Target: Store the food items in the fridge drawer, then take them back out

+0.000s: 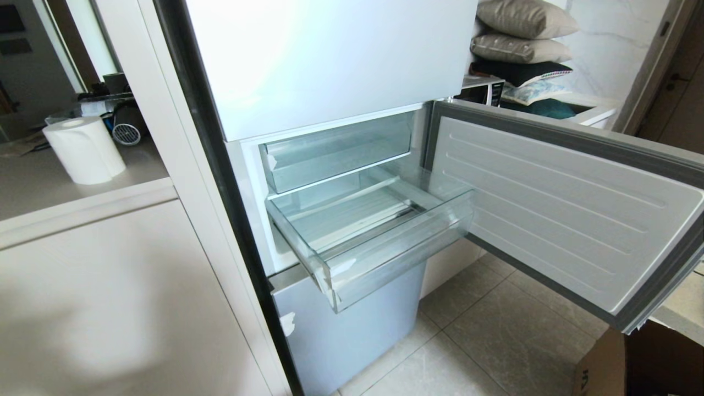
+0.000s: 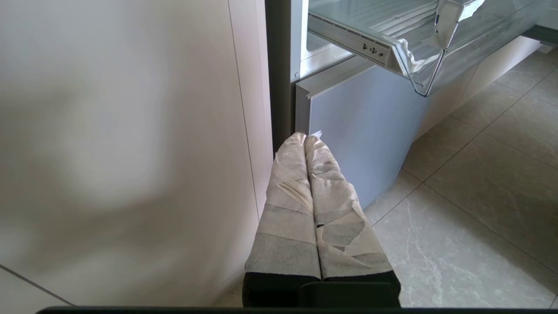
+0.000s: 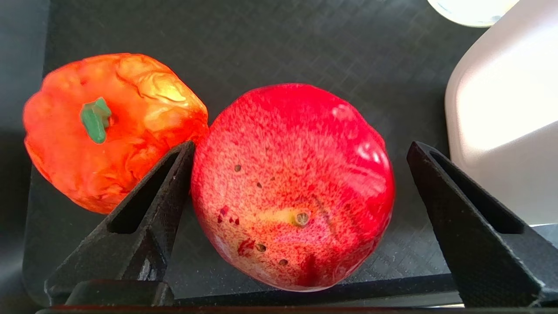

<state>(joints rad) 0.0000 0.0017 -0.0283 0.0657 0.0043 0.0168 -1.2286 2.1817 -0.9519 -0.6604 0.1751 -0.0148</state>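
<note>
The red fruit should go in the fridge drawer, so my right gripper should grab it by its wide round middle (image 3: 293, 183) next.
The two food items lie side by side on a black mat (image 3: 305, 43) in the right wrist view: a glossy red fruit (image 3: 292, 187) and an orange-red one with a green stem (image 3: 113, 126). My right gripper (image 3: 301, 144) is open and straddles the red fruit. One finger (image 3: 148, 205) sits between the two fruits; the other finger (image 3: 471, 226) stands clear of the red fruit. The fridge drawer (image 1: 396, 258) is pulled out and holds nothing, with a white tape scrap (image 1: 341, 268) at its front corner. My left gripper (image 2: 305, 137), wrapped in tape, is shut and parked low beside the fridge's bottom panel. Neither arm shows in the head view.
The fridge door (image 1: 550, 209) stands open to the right of the drawer. A second clear drawer (image 1: 335, 154) sits pushed in above. A white object (image 3: 501, 131) borders the mat beside the right gripper. A paper roll (image 1: 85, 148) stands on the left counter, a cardboard box (image 1: 632, 363) on the floor.
</note>
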